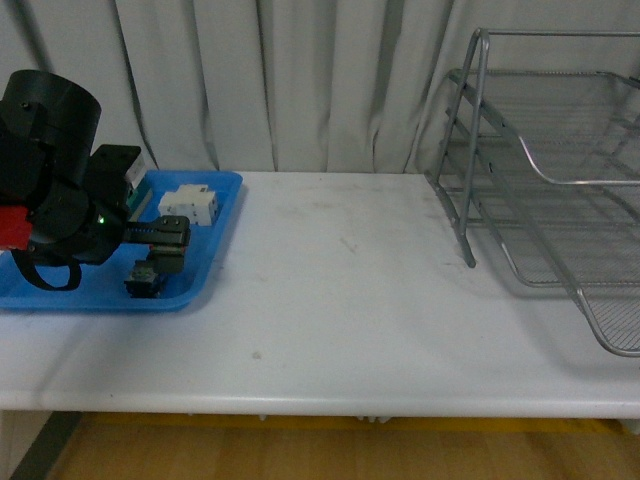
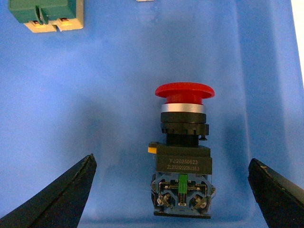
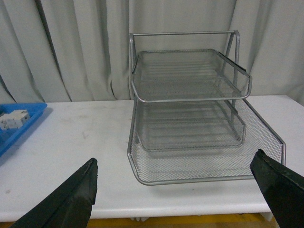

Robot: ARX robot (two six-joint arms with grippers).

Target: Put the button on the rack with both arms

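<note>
The button should go on the rack, so my left gripper should next grab the button by its black body.
The button, with a red mushroom cap on a black and bluish body, lies on its side in the blue tray. My left gripper is open, with one jaw on each side of the button's body and clear gaps between. In the front view the left gripper hangs over the tray just above the button. The silver wire-mesh rack stands at the table's right. My right gripper is open and empty, facing the rack from in front of the table; it does not show in the front view.
A white block and a green-and-cream switch lie at the far end of the blue tray. The white table stretches between tray and rack. Grey curtains hang behind. The tray's corner with the white block shows in the right wrist view.
</note>
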